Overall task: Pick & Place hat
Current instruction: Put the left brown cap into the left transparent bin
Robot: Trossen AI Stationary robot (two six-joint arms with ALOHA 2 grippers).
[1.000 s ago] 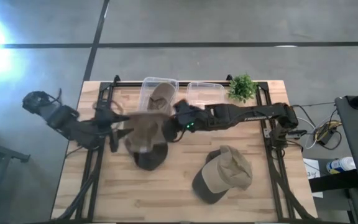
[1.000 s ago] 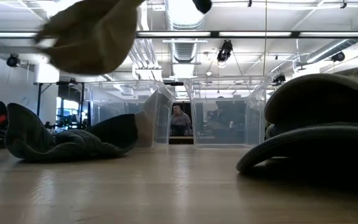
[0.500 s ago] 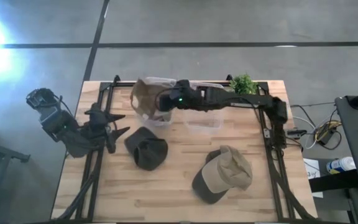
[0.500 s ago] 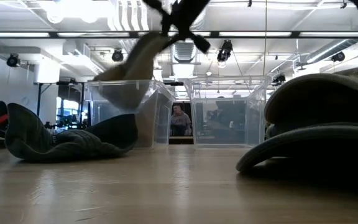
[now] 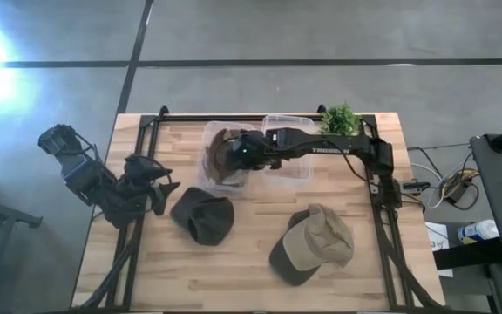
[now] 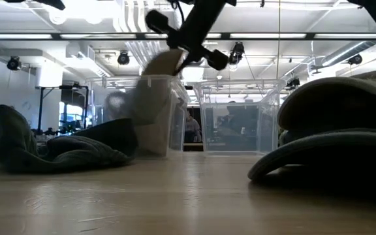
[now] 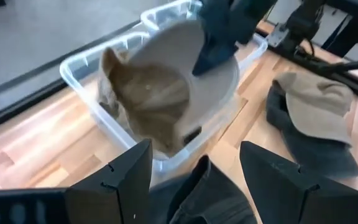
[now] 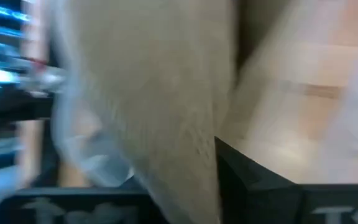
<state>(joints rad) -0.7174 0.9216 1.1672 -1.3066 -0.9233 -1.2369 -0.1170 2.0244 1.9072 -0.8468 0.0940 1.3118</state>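
Note:
The dark hat needs to be picked up and placed into a clear bin, so my left gripper needs to grab the dark hat's brim next.
My right gripper reaches over the left clear bin at the table's far side and is shut on a tan hat. The hat hangs down inside the bin. It also shows in the low view under the gripper. My left gripper is open and empty near the table's left edge, beside a dark hat that lies crumpled on the table. Its fingers frame the dark hat in the left wrist view. My right gripper pinches the tan hat's pale brim at its upper edge, coming from above and from the table's right, slanting down. The hat hangs below the fingers, its crown down inside the left bin. In the right wrist view the cloth covers the fingers.
A second clear bin stands right of the first. A small green plant is at the far right. A tan and dark cap lies on the near right of the table. Black frame rails run along both sides.
My right gripper has carried the tan hat from above the dark hat toward the table's far edge, over the left bin, then down, so the hat now hangs inside the bin. My left gripper has drawn back a little toward the table's left edge.

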